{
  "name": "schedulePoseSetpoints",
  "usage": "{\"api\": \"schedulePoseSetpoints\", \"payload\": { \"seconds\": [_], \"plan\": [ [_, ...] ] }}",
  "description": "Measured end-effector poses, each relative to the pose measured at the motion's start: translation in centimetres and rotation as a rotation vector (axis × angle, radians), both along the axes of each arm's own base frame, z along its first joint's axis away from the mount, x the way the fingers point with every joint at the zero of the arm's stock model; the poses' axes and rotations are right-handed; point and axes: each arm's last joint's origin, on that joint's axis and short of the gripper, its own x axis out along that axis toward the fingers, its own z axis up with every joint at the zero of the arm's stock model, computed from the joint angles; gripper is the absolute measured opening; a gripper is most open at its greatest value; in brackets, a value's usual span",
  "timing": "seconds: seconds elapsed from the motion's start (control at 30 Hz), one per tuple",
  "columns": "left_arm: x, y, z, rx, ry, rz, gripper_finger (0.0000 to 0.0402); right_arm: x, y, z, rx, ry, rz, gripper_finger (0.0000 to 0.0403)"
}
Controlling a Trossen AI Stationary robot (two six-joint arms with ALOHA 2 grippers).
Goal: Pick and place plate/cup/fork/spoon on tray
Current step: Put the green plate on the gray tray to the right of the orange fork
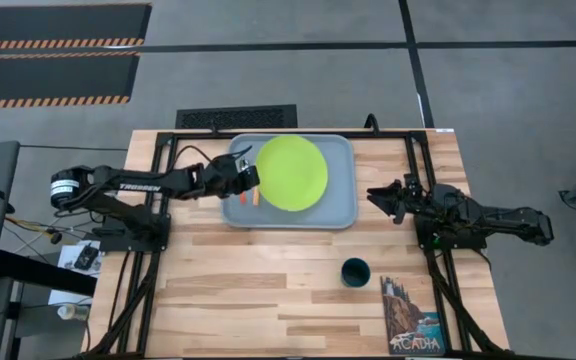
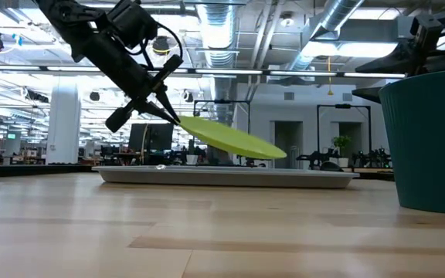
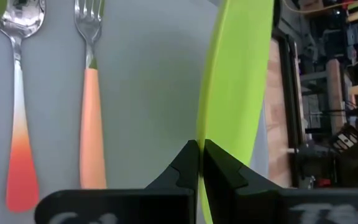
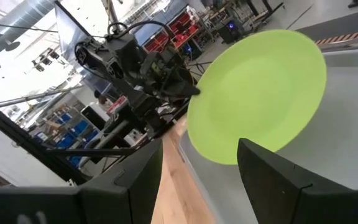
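My left gripper holds the plate, and the plate's far edge (image 1: pixel 290 138) overlaps the tray's far rim (image 1: pixel 328 137). My left gripper needs to keep holding the plate, moving about 6 cm across, away from the far rim and the fork, and about 5 cm down, before it lets go.
The lime-green plate (image 1: pixel 293 172) is held tilted over the pale blue-grey tray (image 1: pixel 338 215) by my left gripper (image 1: pixel 252 176), which is shut on the plate's left rim. The spoon (image 3: pixel 18 124) and fork (image 3: pixel 92 124) lie side by side on the tray floor under the gripper. The dark teal cup (image 1: pixel 356 271) stands on the table near the front, right of centre. My right gripper (image 1: pixel 380 194) is open and empty, just right of the tray, facing the plate (image 4: pixel 260 93). My left gripper pinches the plate's rim (image 3: pixel 202 140) at its left edge between its two fingers. The fingers (image 2: pixel 163 108) come from the table's left, slanting down. The plate tilts, its held edge raised and its right edge (image 2: pixel 278 154) low, close over the tray.
A colourful picture book (image 1: pixel 411 316) lies at the table's front right. A dark vent grille (image 1: pixel 236 117) sits beyond the far edge. Bare wood lies in front of the tray.
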Motion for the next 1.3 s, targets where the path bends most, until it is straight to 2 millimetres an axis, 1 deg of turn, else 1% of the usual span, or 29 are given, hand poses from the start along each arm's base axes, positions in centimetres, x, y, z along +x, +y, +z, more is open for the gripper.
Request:
{"api": "schedulePoseSetpoints", "payload": {
  "seconds": [0.1,0.17,0.3,0.37,0.47,0.57,0.67,0.73,0.9,1.0,1.17,1.23,1.3],
  "plan": [
    [0.2,0.0,0.4,0.004,0.004,-0.012,0.0,0.0,0.0,0.0,-0.001,-0.001,-0.011,0.0233],
    [0.6,0.1,1.2,0.02,0.011,-0.028,0.0,0.0,0.0,0.0,-0.003,0.0,-0.011,0.0233],
    [2.3,0.5,2.6,0.043,0.105,-0.091,0.0,0.0,0.0,0.0,-0.003,0.0,-0.012,0.0233],
    [3.6,1.1,3.3,0.057,0.166,-0.153,0.0,0.0,0.0,0.0,-0.003,0.0,-0.012,0.0233],
    [4.9,2.1,3.8,0.071,0.277,-0.236,0.0,0.0,0.0,0.0,0.004,-0.001,-0.012,0.0233],
    [6.0,2.8,3.4,0.075,0.345,-0.284,0.0,0.0,0.0,0.0,0.004,-0.001,-0.011,0.0233],
    [6.6,3.7,2.8,0.055,0.346,-0.313,0.0,0.0,0.0,0.0,0.004,-0.002,-0.011,0.0233],
    [6.5,4.3,2.4,0.046,0.362,-0.312,0.0,0.0,0.0,0.0,0.004,-0.001,-0.011,0.0233],
    [5.2,5.6,2.0,0.036,0.45,-0.268,0.0,0.0,0.0,0.0,0.004,0.001,-0.012,0.0233],
    [4.9,6.3,2.0,0.014,0.433,-0.283,0.0,0.0,0.0,0.0,0.003,0.002,-0.012,0.0233],
    [5.1,6.5,1.4,0.008,0.442,-0.285,0.0,0.0,0.0,0.0,0.0,0.005,-0.012,0.0233],
    [5.6,6.7,0.9,0.009,0.437,-0.288,0.0,0.0,0.0,-0.1,-0.002,0.007,-0.011,0.0233],
    [5.8,6.7,-0.1,-0.015,0.459,-0.3,0.0,0.0,0.0,-0.1,-0.002,0.006,-0.011,0.0233]
  ]
}}
